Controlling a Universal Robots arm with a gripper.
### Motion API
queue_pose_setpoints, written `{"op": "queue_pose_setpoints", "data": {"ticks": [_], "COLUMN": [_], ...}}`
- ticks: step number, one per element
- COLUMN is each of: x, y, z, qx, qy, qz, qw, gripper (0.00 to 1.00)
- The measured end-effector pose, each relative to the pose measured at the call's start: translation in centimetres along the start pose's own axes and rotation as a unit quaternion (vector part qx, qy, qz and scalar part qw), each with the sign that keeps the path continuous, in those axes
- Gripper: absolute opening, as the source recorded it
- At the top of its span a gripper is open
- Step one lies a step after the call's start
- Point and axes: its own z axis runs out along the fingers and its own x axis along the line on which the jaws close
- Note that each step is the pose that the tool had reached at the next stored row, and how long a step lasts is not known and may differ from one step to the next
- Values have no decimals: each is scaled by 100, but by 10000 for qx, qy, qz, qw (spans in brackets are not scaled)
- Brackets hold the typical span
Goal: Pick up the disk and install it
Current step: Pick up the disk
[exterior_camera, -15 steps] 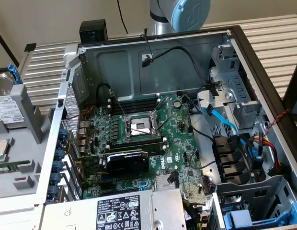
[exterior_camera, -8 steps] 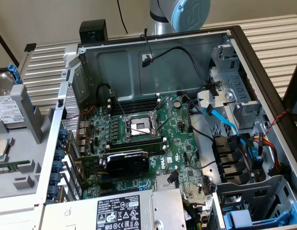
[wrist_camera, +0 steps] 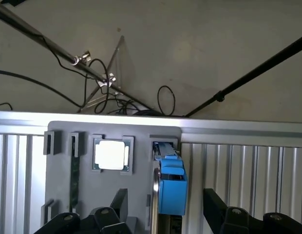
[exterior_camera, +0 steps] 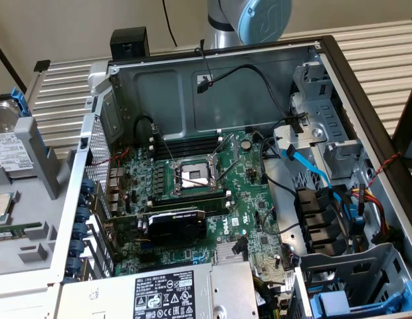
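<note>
My open fingers hang above the blue carrier (wrist_camera: 170, 187), so closing now would miss the carrier. My gripper first moves lower, then closes on the carrier.
The disk (exterior_camera: 5, 147), a silver drive with a white label in a blue carrier, stands on edge in a slot of the grey parts holder (exterior_camera: 33, 143) at the exterior view's far left, outside the computer case. The wrist view looks down on it edge-on: the blue carrier (wrist_camera: 170, 187) rises from the grey holder (wrist_camera: 58, 185). My gripper (wrist_camera: 164, 195) hangs above it and is open, one black finger (wrist_camera: 119, 202) on each side of the carrier with a clear gap and no contact.
The open computer case (exterior_camera: 212, 80) holds the motherboard, loose cables and grey drive cages (exterior_camera: 325, 139). A blue-framed drive (exterior_camera: 339, 306) sits in the bay at the front right, beside the grey power supply (exterior_camera: 173, 292). A processor chip (wrist_camera: 111, 155) lies in the holder.
</note>
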Motion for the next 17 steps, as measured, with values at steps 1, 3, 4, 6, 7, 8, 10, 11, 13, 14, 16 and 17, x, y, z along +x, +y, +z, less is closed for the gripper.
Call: {"op": "queue_pose_setpoints", "data": {"ticks": [1, 3, 4, 6, 7, 8, 10, 11, 13, 14, 16, 17], "x": [0, 0, -1, -1, -2, -2, -3, -3, -3, -4, -3, -3], "y": [0, 0, 0, 0, 0, 0, 2, 3, 5, 6, 9, 11], "z": [19, 55, 73, 107, 121, 132, 154, 164, 185, 195, 211, 218], "qx": [-1, -3, -4, -7, -9, -15, -36, -46, -64, -74, -83, -83], "qy": [-1, -2, -3, -10, -14, -18, -24, -27, -33, -37, -62, -86], "qz": [1, 2, 2, 2, 2, 3, 5, 7, 11, 12, 13, 13], "qw": [10000, 10000, 10000, 10000, 10000, 10000, 10000, 10000, 10000, 10000, 9999, 9999], "gripper": [72, 72, 72, 72, 72, 72, 72, 72, 72, 72, 72, 72]}}
